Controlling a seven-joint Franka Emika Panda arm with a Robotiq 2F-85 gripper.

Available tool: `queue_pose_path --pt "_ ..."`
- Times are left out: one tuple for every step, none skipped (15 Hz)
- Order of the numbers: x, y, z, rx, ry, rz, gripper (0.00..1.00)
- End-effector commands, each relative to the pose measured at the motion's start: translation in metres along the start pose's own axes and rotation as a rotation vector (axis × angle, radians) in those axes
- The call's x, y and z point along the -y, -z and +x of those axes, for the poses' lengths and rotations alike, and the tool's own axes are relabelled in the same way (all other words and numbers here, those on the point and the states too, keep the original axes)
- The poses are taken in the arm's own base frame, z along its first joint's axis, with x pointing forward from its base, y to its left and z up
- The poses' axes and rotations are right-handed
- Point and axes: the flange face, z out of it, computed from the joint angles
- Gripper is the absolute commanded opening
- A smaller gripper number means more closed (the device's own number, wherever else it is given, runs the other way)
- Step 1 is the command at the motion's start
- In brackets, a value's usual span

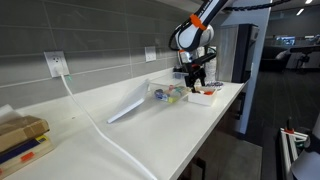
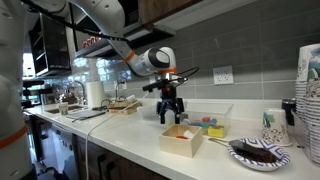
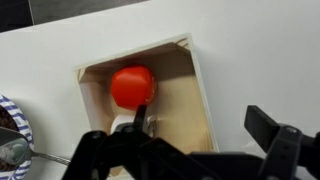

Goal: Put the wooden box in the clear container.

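Observation:
The box's rim is still below my fingers, so closing now would miss. My gripper first comes down, then closes on the box's side (image 1: pixel 198 96) (image 3: pixel 209 121).
The wooden box (image 3: pixel 178 95) is a fairly deep, open-topped pale box with a red round object (image 3: pixel 132 86) inside it. It lies on the white counter in both exterior views (image 1: pixel 205 96) (image 2: pixel 182 140). My gripper (image 3: pixel 200 115) is open just above it. One finger is over the box's inside and the other is outside its side wall. The gripper shows above the box in both exterior views (image 1: pixel 195 76) (image 2: pixel 171 112). The clear container (image 1: pixel 165 92) (image 2: pixel 212 120) stands beside the box and holds small coloured items.
A plate (image 2: pixel 260 153) with dark food lies next to the box, and its striped rim shows in the wrist view (image 3: pixel 10 125). Stacked cups (image 2: pixel 309 90) stand beyond it. A white cable (image 1: pixel 100 125) runs across the counter. Flat boxes (image 1: pixel 20 135) lie at its end.

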Motion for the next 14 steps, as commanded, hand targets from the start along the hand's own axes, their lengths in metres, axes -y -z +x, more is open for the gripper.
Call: queue_pose_path --pt "0.01 -0.01 0.021 -0.02 0.063 -0.01 1.0" --pt "0.012 -0.014 0.023 -0.018 0.075 -0.011 1.0" --pt "0.015 -0.019 0.026 -0.014 0.088 -0.01 1.0" --pt "0.017 -0.023 0.028 -0.01 0.098 -0.008 1.0" --pt "0.019 -0.028 0.029 -0.007 0.105 -0.005 1.0" --pt "0.019 -0.031 0.03 -0.004 0.113 -0.002 1.0" --pt "0.02 -0.034 0.031 -0.008 0.12 -0.003 0.75" --pt "0.02 -0.036 0.032 -0.008 0.128 -0.003 0.73" --pt "0.019 -0.036 0.031 -0.012 0.131 0.003 0.66" --pt "0.019 -0.036 0.031 -0.017 0.134 0.002 0.58" --pt "0.018 -0.035 0.03 -0.018 0.136 0.007 0.49" --pt "0.018 -0.034 0.03 -0.019 0.139 0.006 0.42" --pt "0.016 -0.034 0.028 -0.021 0.14 0.007 0.33" --pt "0.015 -0.034 0.028 -0.021 0.138 0.009 0.27"
